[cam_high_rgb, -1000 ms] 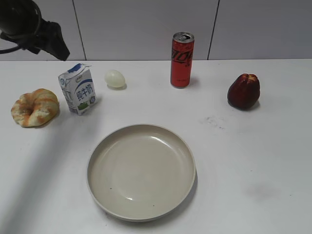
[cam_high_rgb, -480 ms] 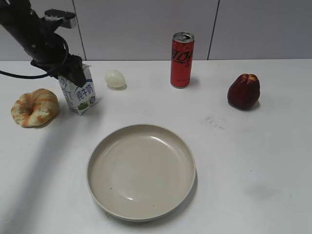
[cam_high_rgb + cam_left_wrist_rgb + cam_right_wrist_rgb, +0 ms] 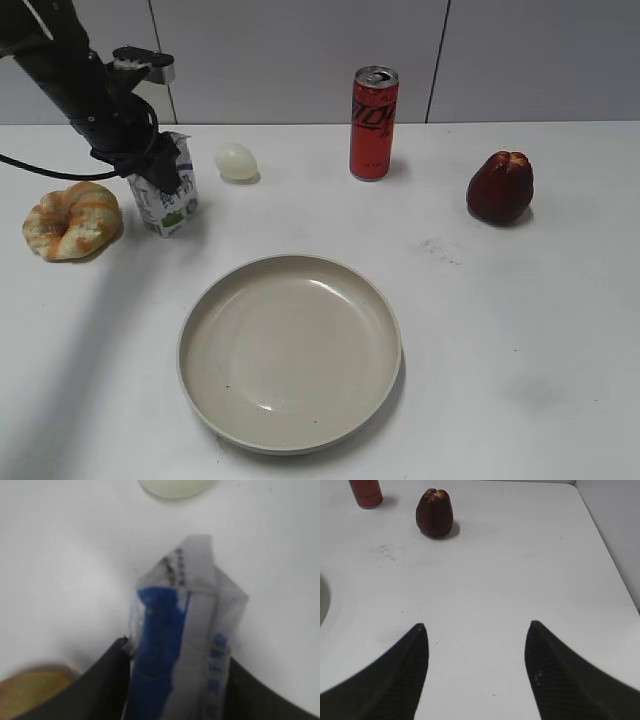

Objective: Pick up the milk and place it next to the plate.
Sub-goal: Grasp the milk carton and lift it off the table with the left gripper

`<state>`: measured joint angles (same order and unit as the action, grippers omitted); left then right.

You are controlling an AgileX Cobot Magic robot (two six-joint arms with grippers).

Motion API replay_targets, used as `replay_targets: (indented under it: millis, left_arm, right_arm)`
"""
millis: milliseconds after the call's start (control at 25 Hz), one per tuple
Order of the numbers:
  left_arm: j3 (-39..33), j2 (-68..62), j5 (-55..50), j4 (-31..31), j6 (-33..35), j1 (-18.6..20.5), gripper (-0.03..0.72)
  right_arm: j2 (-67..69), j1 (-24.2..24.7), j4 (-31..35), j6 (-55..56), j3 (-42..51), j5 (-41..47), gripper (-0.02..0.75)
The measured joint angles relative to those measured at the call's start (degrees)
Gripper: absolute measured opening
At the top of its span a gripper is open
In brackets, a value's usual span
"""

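Next, my left gripper picks up the milk by its gabled top [image 3: 160, 150], to set the milk beside the plate [image 3: 290, 350].
The milk [image 3: 172, 205], a small white carton with a blue gabled top, stands upright at the back left of the table, between the bread and the egg. My left gripper [image 3: 160, 180] has come down over its top. In the left wrist view the milk [image 3: 185, 615] fills the gap between the two dark fingers of the left gripper [image 3: 177, 650], which are closed against its sides. The beige plate [image 3: 290, 350] lies in front at the middle, well apart from the carton. My right gripper [image 3: 477, 625] is open and empty over bare table.
A twisted bread roll [image 3: 70, 220] lies left of the milk and a pale egg [image 3: 236, 161] right of it. A tall red can [image 3: 373, 122] stands at the back middle and a dark red fruit [image 3: 500, 187] at the right. The table's right edge [image 3: 607, 550] shows.
My left arm has come in from the upper left and lowered its gripper over the top of the milk. The carton still stands in the same place.
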<state>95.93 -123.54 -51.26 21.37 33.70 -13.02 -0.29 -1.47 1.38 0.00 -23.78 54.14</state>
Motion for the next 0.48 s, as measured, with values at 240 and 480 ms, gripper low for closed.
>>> replay_targets:
  millis: [240, 480]
  left_arm:
    - [0.04, 0.00, 0.00, -0.10, 0.00, 0.00, 0.295]
    - [0.04, 0.50, -0.78, -0.10, 0.02, -0.06, 0.295]
  right_arm:
    - [0.00, 0.00, 0.00, 0.00, 0.00, 0.00, 0.463]
    - [0.00, 0.00, 0.00, 0.00, 0.00, 0.00, 0.463]
